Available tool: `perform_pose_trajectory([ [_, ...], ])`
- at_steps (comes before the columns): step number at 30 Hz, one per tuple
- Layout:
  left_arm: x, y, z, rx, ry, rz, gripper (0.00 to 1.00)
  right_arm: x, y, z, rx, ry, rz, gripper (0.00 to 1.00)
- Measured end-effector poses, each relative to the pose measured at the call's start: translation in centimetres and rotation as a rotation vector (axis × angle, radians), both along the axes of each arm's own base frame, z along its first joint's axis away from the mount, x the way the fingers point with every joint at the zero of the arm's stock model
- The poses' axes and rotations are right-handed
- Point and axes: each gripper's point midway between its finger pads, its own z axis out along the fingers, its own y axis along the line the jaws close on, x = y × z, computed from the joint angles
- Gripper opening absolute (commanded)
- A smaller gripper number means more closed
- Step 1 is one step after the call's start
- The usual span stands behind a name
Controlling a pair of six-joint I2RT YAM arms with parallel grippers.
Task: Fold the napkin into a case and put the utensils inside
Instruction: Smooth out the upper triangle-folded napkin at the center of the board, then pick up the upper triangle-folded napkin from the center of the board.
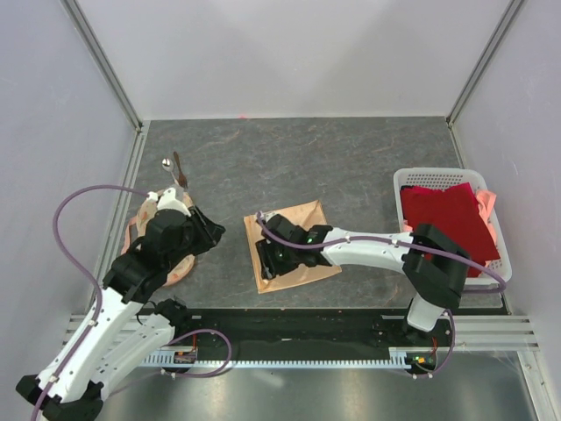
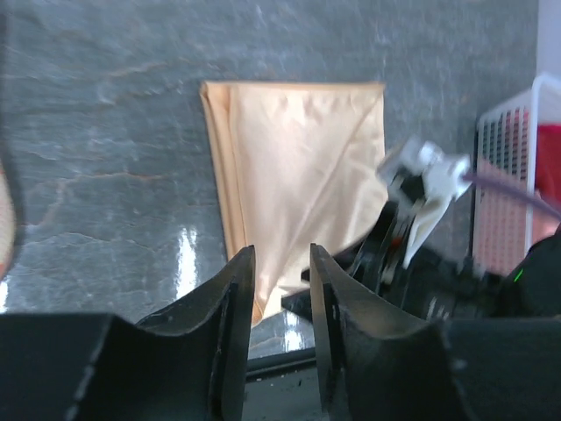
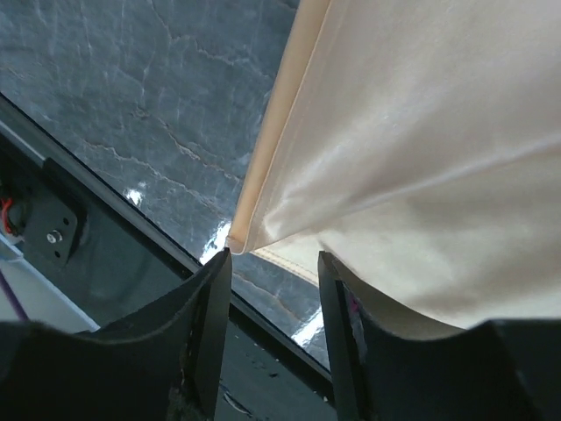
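My right gripper grabs the napkin's near corner (image 1: 262, 288) (image 3: 244, 239) on its folded edge next, leaving the napkin's far corner for my left gripper, to fold the case.
The peach-orange napkin (image 1: 298, 241) lies folded into a rough rectangle on the middle of the table; it also shows in the left wrist view (image 2: 298, 158) and the right wrist view (image 3: 421, 123). My right gripper (image 1: 270, 260) hovers at the napkin's near left corner, open, with that corner just ahead of its tips (image 3: 274, 263). My left gripper (image 1: 213, 231) is open and empty, left of the napkin and pointing at it (image 2: 282, 263). The silver spoon (image 1: 166, 164) and the dark brown stick (image 1: 179, 169) lie together at the far left. No finished case shows.
A white lattice basket (image 1: 412, 178) at the right holds a dark red cloth (image 1: 451, 219). A round cream cloth with pink trim (image 1: 142, 219) lies under my left arm. Walls close the table on three sides; a black rail runs along the near edge.
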Motion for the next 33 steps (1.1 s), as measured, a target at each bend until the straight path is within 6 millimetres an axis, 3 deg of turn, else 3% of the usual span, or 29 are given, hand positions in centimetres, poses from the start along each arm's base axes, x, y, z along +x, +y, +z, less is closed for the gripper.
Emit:
perform_pose_trajectory([
  [3,-0.2,1.4,0.8,0.02,-0.015,0.056,0.41,-1.4,1.0,-0.7,-0.055,-0.017,0.005,0.53],
  [9,-1.1,2.4,-0.5,0.065,0.041,0.071,0.41,-1.6,2.9,-1.7,-0.126,-0.056,-0.01,0.54],
  [18,-1.7,2.7,-0.3,0.062,0.034,0.072,0.41,-1.3,3.2,-2.3,-0.184,-0.073,-0.03,0.49],
  [33,-1.7,3.0,-0.6,0.072,0.034,0.081,0.41,-3.3,3.9,-4.2,-0.25,-0.09,-0.007,0.46],
])
